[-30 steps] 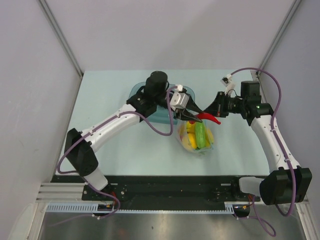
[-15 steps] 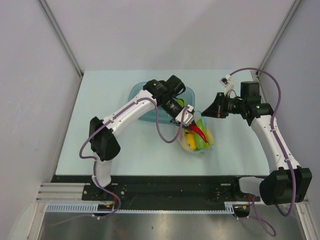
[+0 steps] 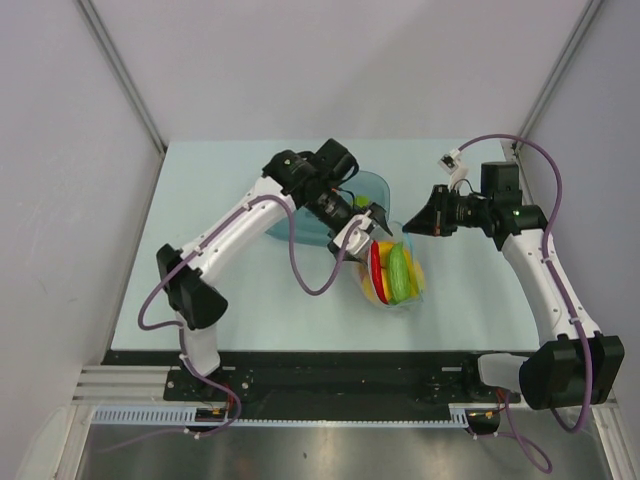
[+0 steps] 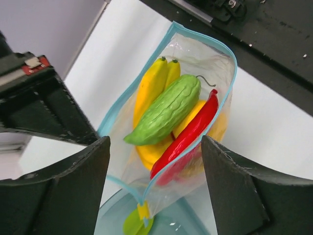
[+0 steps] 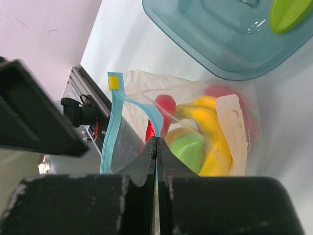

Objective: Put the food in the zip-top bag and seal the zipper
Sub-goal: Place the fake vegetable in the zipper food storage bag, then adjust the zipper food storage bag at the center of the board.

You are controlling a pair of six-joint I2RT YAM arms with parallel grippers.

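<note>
The robot's left gripper needs to hold the bag's opening open and settle the food, so it should next grab the bag's blue zipper rim (image 3: 366, 264) (image 4: 194, 146) beside the red chili, opposite the right gripper.
The clear zip-top bag (image 3: 416, 290) lies on the table with its mouth held open. Inside are a yellow banana (image 4: 149, 93), a green vegetable (image 4: 166, 110) and a red chili (image 4: 193, 132). The blue zipper (image 4: 234, 73) rims the mouth, with a yellow slider tab (image 4: 143, 210) at its end. My left gripper (image 3: 368, 232) is open and empty just above the mouth; in the left wrist view (image 4: 155, 142) its jaws stand wide either side of the bag. My right gripper (image 3: 412, 224) is shut on the bag's mouth edge (image 5: 156, 142).
The blue-green tray (image 3: 378, 186) sits just behind the bag, under my left arm. A green food piece (image 5: 288, 12) lies in it, also seen in the left wrist view (image 4: 132, 226). Grey walls stand at both sides and the back.
My left gripper carried the red chili down into the bag, let it go and drew back a little, open. The right arm has kept still on the bag's edge.
</note>
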